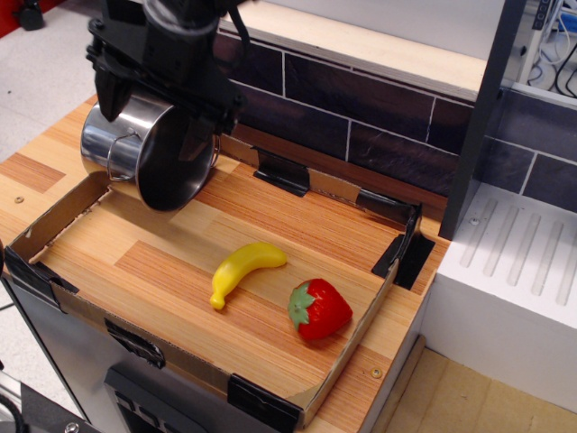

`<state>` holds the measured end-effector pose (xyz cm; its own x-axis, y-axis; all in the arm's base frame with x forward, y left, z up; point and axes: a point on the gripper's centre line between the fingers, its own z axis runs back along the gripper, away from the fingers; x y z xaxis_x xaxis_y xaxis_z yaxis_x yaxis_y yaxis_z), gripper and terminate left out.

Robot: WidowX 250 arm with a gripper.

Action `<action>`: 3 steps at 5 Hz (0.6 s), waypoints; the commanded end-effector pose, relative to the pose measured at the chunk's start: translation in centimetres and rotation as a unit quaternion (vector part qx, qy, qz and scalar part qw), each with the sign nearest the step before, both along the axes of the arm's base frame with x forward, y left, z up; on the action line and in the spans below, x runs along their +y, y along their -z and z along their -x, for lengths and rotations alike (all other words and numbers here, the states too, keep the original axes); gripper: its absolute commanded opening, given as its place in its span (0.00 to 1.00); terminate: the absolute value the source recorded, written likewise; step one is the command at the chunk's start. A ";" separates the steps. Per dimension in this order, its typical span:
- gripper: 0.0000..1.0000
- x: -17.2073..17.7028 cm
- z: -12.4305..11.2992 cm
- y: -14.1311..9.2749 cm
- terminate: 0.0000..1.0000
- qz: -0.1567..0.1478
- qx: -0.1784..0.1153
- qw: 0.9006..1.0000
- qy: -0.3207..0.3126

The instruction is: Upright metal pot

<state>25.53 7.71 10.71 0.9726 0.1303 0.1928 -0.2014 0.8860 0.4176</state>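
Note:
The gripper should set the metal pot upright on the wooden tray, so it needs to grab the pot by its rim (pixel 141 164) next.
The metal pot (pixel 115 135) lies on its side at the back left of the cardboard-edged wooden tray (pixel 54 225). Its dark opening faces front right, and a wire loop handle shows on its near side. My black gripper (pixel 151 115) hangs just above the pot. Its fingers are spread wide, one at the pot's left shoulder and one over the rim on the right. It looks open, and the arm hides the pot's top.
A yellow toy banana (pixel 245 269) and a red toy strawberry (pixel 317 308) lie in the front middle of the tray. A dark tiled wall (pixel 361 117) runs behind. A white ribbed unit (pixel 514 271) stands to the right.

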 end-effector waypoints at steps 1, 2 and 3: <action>1.00 1.5 -2.1 0.8 0.00 -0.041 -0.057 0.997 -0.008; 1.00 2.0 -2.4 1.5 0.00 -0.059 -0.072 0.996 -0.011; 1.00 2.8 -2.4 2.5 0.00 -0.068 -0.074 0.995 -0.017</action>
<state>27.55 10.23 7.35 0.9382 0.1214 0.3241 -0.2797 0.8176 0.5033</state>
